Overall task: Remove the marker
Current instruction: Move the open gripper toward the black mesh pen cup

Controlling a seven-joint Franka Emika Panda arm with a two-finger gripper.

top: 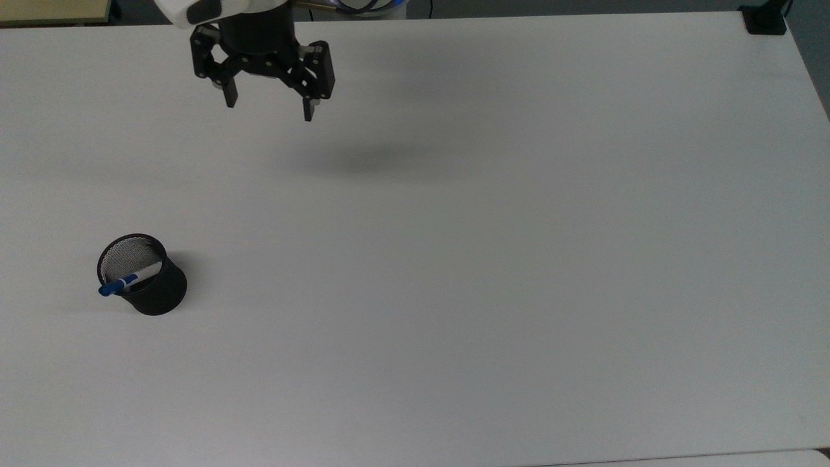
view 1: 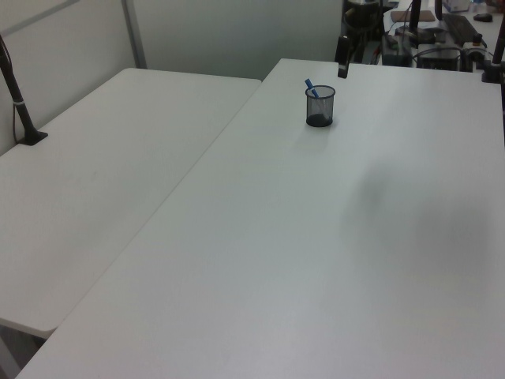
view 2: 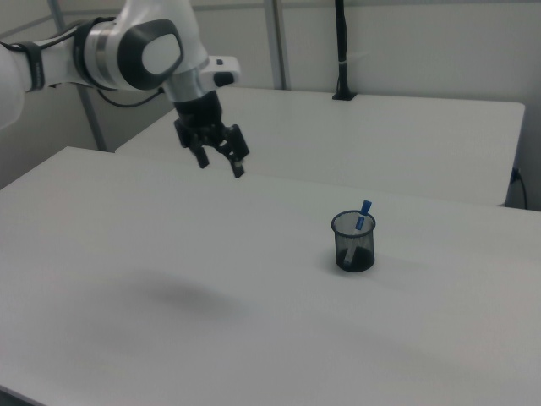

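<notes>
My gripper grabs the marker by its blue top (view 1: 309,84) next, to remove the marker from the black mesh cup (view 1: 319,106).
A slim white marker with a blue cap (top: 123,282) (view 1: 311,85) (view 2: 363,214) stands tilted inside a black mesh cup (top: 148,280) (view 1: 319,106) (view 2: 354,242), its blue end poking over the rim. The cup sits on the white table at the top view's left. My gripper (top: 268,109) (view 2: 221,164) hangs open high above the table near the top view's upper edge, far from the cup, with nothing between its fingers. In the left view one finger (view 1: 342,66) shows above and right of the cup.
The white table (top: 454,259) stretches wide around the cup. A second white table (view 1: 102,174) adjoins it on the left view's left. A black post base (top: 764,19) sits at the top view's upper right corner. Equipment (view 1: 442,39) stands beyond the table's far end.
</notes>
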